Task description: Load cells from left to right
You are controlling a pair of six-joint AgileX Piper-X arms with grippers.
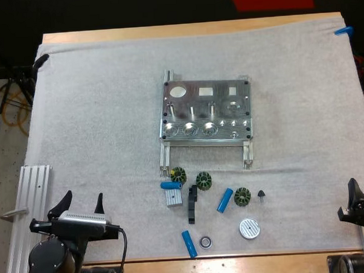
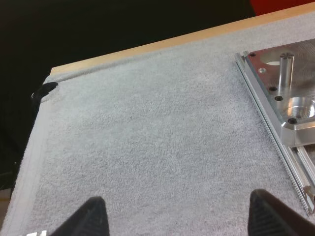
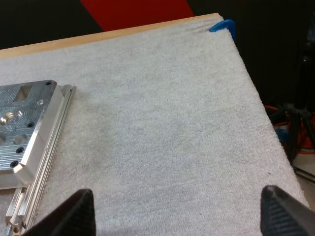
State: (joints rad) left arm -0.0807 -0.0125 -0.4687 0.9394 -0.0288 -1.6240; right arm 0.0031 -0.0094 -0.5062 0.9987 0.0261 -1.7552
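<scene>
My left gripper will next grab the cylinder by one end (image 1: 165, 185) to load the blue cylinder into the metal fixture (image 1: 208, 111), and its other end stays free for my right gripper.
The metal fixture (image 1: 208, 111) lies at the mat's middle, its pockets and pegs bare. In front of it lie three blue cylinders (image 1: 170, 186) (image 1: 225, 200) (image 1: 189, 244) among small dark ribbed parts (image 1: 203, 181), a black bracket (image 1: 192, 204), a silver block (image 1: 174, 198) and a silver disc (image 1: 249, 228). My left gripper (image 1: 80, 204) hovers open at the mat's near left, holding nothing. Its fingers (image 2: 91, 214) point toward the bare mat left of the fixture. My right gripper (image 1: 361, 196) stands open at the near right, with the fixture's right edge (image 3: 29, 132) ahead of it.
An aluminium rail (image 1: 29, 203) lies beside the mat's near left edge, close to my left arm. A black clip (image 1: 41, 60) holds the mat's far left corner (image 2: 44, 91). Bare mat (image 1: 97, 128) stretches on both sides of the fixture.
</scene>
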